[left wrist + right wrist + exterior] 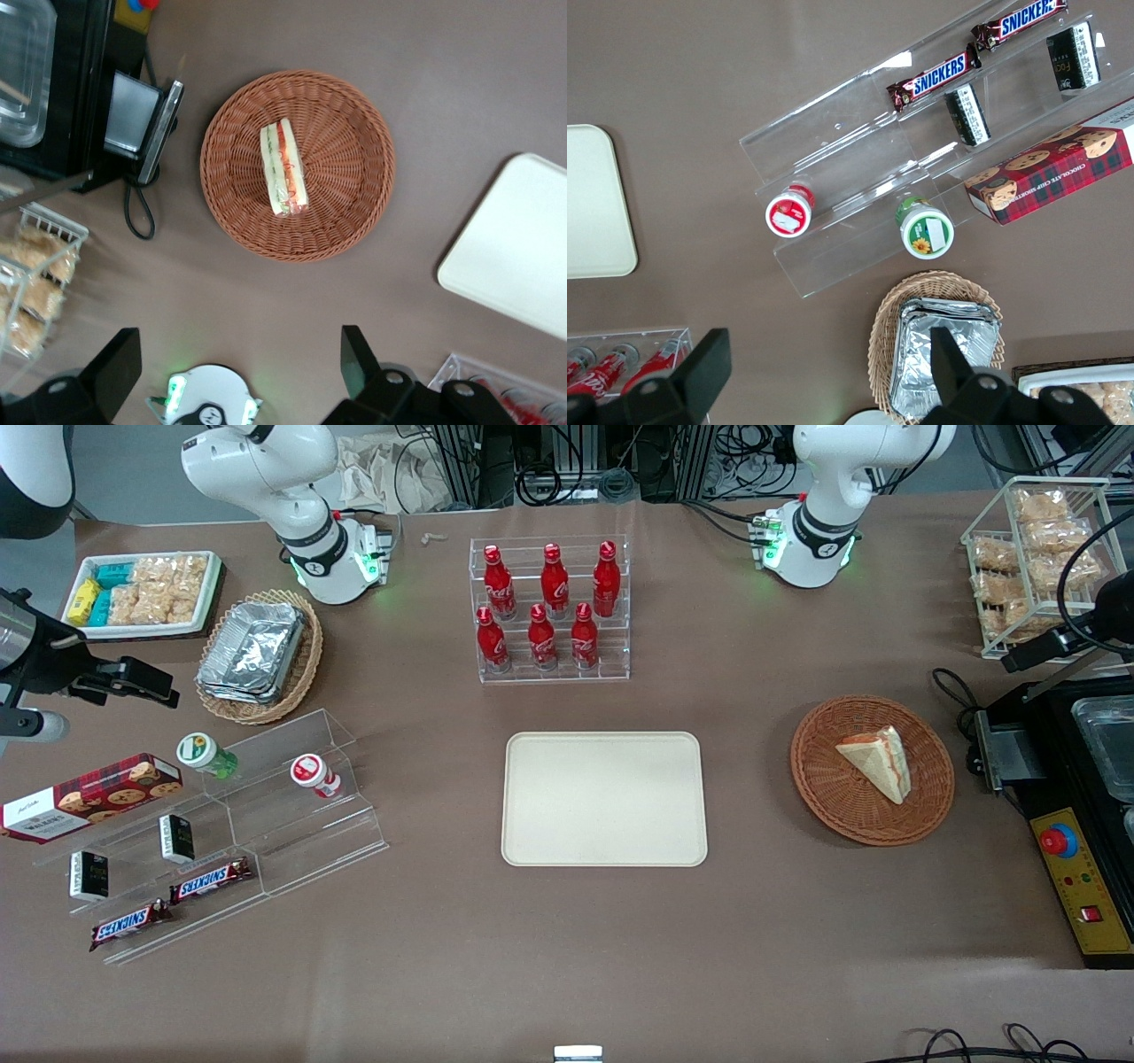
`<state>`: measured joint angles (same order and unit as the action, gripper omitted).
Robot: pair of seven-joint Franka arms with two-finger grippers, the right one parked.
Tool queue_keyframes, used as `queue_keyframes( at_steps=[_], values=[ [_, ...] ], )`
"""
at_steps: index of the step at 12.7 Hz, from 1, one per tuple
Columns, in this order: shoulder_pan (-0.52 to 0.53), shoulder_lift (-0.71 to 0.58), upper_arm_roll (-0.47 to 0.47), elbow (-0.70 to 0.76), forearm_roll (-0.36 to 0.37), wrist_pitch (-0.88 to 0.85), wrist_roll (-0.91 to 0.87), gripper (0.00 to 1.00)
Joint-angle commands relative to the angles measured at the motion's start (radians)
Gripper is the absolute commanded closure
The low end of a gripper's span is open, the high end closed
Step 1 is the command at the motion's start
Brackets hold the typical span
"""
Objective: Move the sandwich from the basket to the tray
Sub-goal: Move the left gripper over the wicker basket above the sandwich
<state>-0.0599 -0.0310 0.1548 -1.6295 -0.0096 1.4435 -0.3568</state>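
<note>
The left gripper will put the sandwich on the cream tray (pixel 604 799), so it will reach the sandwich and grab its end with the crinkled clear wrapper (pixel 888 734).
The sandwich (pixel 877 760) (pixel 283 168) is a pale triangular wedge with red and green filling, lying in the round reddish-brown wicker basket (pixel 824 797) (pixel 354 150). The cream rectangular tray (pixel 604 799) (pixel 518 248) lies flat on the table beside the basket, toward the parked arm's end, with nothing on it. My left gripper (pixel 1019 660) (pixel 235 363) hangs high above the table at the working arm's end, farther from the front camera than the basket. It is open, its black fingers (pixel 354 359) wide apart with nothing between them.
A clear rack of red cola bottles (pixel 551 607) stands farther from the front camera than the tray. A wire rack of snack bags (pixel 1032 549) and a black machine with a red button (pixel 1076 779) flank the basket at the working arm's end. A black cable (pixel 952 691) lies nearby.
</note>
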Motion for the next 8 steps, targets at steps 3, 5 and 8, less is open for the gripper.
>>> queue_keyframes(
  at_steps=[3, 5, 8],
  values=[
    [-0.015, -0.063, -0.056, -0.238, 0.003, 0.246, -0.337, 0.0],
    [-0.015, -0.073, -0.07, -0.352, 0.003, 0.363, -0.433, 0.0],
    [-0.015, -0.061, -0.081, -0.518, 0.014, 0.547, -0.499, 0.0]
  ],
)
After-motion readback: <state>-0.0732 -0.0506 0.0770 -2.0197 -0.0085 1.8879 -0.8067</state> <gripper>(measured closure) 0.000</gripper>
